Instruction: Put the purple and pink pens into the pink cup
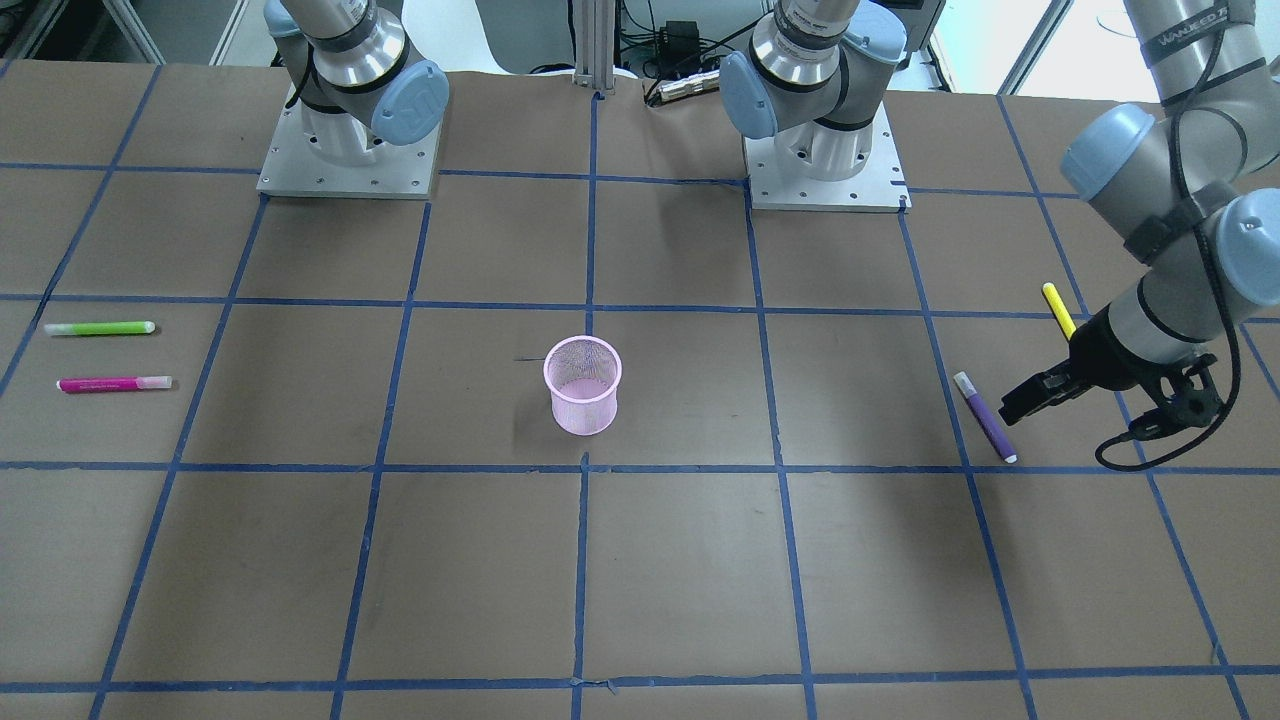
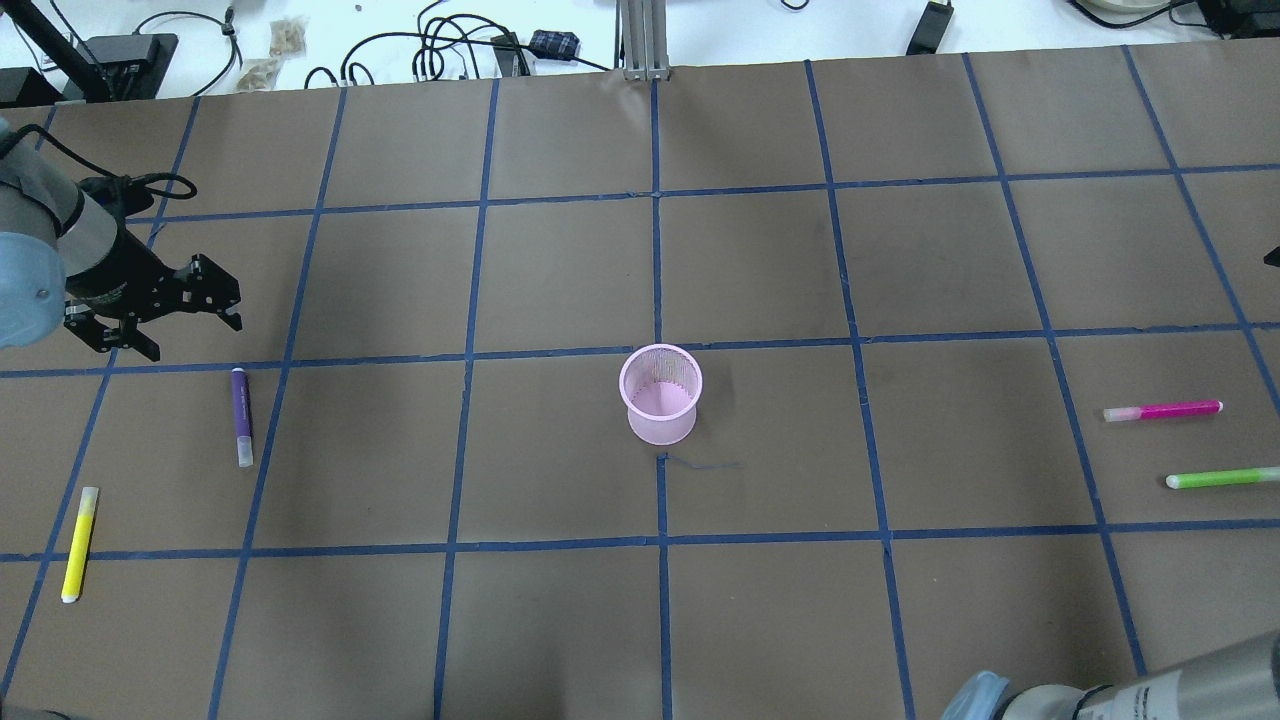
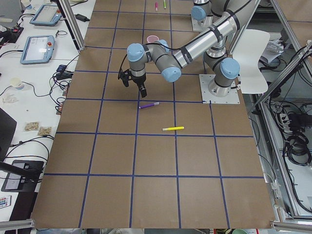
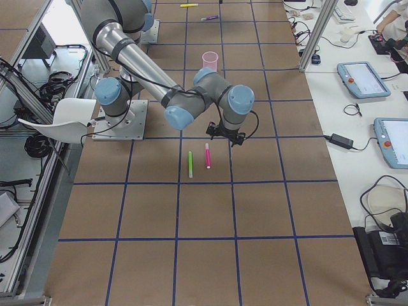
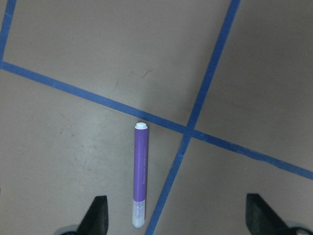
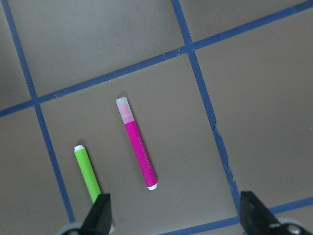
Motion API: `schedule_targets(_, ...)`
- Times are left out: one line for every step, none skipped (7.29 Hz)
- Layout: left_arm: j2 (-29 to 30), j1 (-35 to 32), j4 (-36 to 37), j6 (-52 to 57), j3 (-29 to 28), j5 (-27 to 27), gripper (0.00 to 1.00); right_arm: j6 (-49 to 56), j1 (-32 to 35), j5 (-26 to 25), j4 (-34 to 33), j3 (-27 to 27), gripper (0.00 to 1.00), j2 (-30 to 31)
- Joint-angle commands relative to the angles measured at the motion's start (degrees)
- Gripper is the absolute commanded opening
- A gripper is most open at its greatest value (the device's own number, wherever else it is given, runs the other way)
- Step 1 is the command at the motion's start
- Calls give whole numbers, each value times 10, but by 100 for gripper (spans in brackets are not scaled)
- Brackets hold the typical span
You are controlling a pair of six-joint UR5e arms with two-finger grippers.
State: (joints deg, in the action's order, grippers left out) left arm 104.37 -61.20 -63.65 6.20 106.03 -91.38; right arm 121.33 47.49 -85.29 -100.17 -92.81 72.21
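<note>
My right gripper grabs the pink pen by its uncapped end (image 1: 74, 385) next. The pink pen's clear cap (image 1: 155, 383) then stays free to enter the cup.
The pink mesh cup (image 1: 583, 385) stands upright and empty at the table's middle (image 2: 660, 395). The purple pen (image 2: 241, 416) lies flat on the robot's left side. My left gripper (image 2: 195, 335) hovers just beyond it, open and empty; in the left wrist view the pen (image 5: 140, 174) lies between its spread fingers (image 5: 98, 218), nearer one of them. The pink pen (image 2: 1163, 410) lies flat on the right side. My right gripper (image 6: 177, 218) is open and empty above the pink pen (image 6: 137, 144).
A yellow pen (image 2: 79, 543) lies near the purple one, closer to the robot. A green pen (image 2: 1222, 478) lies parallel to the pink one (image 6: 88, 174). Blue tape lines grid the brown table. The two arm bases (image 1: 348, 150) stand at the robot's edge.
</note>
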Motion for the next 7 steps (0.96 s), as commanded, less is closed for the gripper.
schedule_targets(49,10,15,-7,2,-17,100,133,-17,21,-6,-1,92,-52)
schedule_targets(66,10,24,-7,-1,-19,100,155,-34,23,-7,-10,92,-72)
schedule_targets(82,9,37,-7,0,-17,100,159,-55,62,-24,-25,91,-87)
schedule_targets(94,10,46,-4,-3,-19,100,177,-57,75,-54,-47,87,-90)
schedule_targets(106,9,82,-7,-3,-17,100,190,-58,75,-71,-74,87,-90)
schedule_targets(116,9,94,-7,-4,-17,91,192,-58,72,-99,-93,86,-89)
schedule_targets(122,9,94,-7,-4,-15,89,204,-59,70,-134,-102,82,-89)
